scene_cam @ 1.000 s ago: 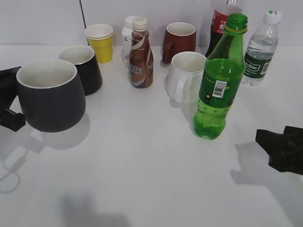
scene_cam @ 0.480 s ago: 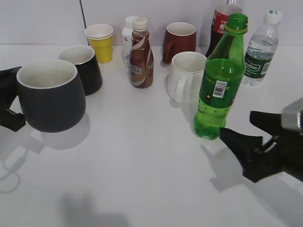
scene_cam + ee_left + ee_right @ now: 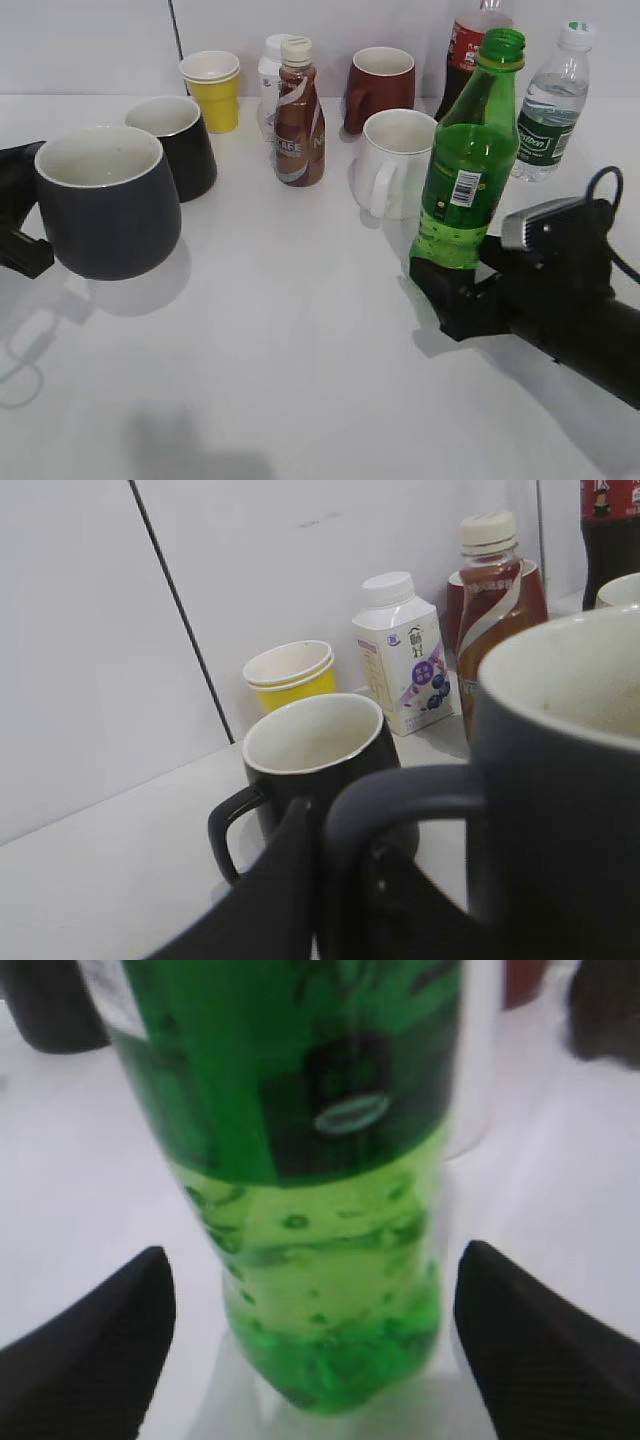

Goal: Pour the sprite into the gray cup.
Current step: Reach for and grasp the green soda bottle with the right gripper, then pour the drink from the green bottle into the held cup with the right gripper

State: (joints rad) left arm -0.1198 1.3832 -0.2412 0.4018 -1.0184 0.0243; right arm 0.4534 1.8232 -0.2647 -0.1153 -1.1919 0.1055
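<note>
I should next grab the green bottle by its lower body [image 3: 447, 242] with my right gripper. Then it can pour the sprite into the gray cup [image 3: 108, 200].
The sprite [image 3: 466, 170], a tall green bottle with a green cap, stands upright right of centre on the white table. My right gripper [image 3: 450, 285] is open at its base, one finger on each side, not touching; the right wrist view shows the sprite [image 3: 320, 1190] between the open fingers [image 3: 315, 1340]. The gray cup [image 3: 108, 200], rounded, dark, off-white inside, is held at the left. My left gripper [image 3: 18, 235] is shut on the handle; in the left wrist view the handle [image 3: 390, 800] sits between the fingers [image 3: 345, 880].
A black mug [image 3: 175, 145] stands behind the gray cup. A white mug [image 3: 395, 165] is just left of the sprite. Behind stand a brown coffee bottle [image 3: 298, 115], yellow paper cups [image 3: 212, 90], a milk carton [image 3: 268, 80], a maroon mug [image 3: 380, 88], a cola bottle [image 3: 465, 50] and a water bottle [image 3: 550, 105].
My right gripper has moved left from the right edge up to the base of the sprite, fingers open around it. The left gripper and gray cup have not moved.
</note>
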